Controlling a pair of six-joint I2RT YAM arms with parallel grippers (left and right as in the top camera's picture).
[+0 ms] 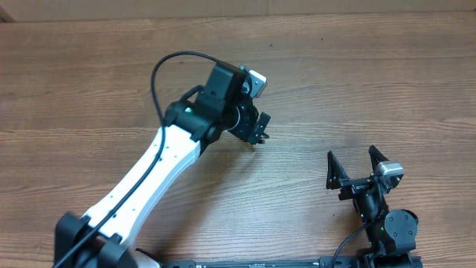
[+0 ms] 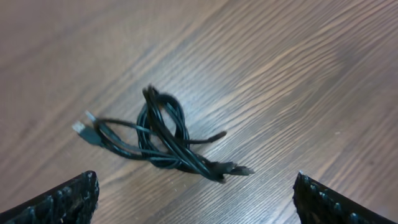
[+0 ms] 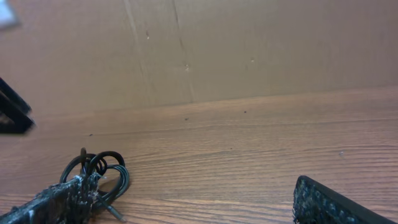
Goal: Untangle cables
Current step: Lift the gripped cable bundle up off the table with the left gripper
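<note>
The left gripper grabs the cables across the bunched strands next, which leaves the loops free for the right gripper.
The cables [image 2: 161,134] are a small knotted bundle of thin black cords with plug ends, lying on the wooden table. In the left wrist view they lie just ahead of my left gripper [image 2: 196,202], which hovers above them, open and empty. In the overhead view the left gripper [image 1: 259,134] hides the bundle. My right gripper [image 1: 351,155] is open near the front right of the table, with nothing between its fingers. In the right wrist view the cables [image 3: 102,171] lie far to the left, partly behind the left finger [image 3: 53,202] of that gripper [image 3: 186,208].
A brown cardboard wall [image 3: 249,43] stands along the far edge of the table. The left arm's own thick black wire [image 1: 158,74] loops above its white link [image 1: 149,179]. A dark part of the left arm [image 3: 12,109] shows at the right wrist view's left edge.
</note>
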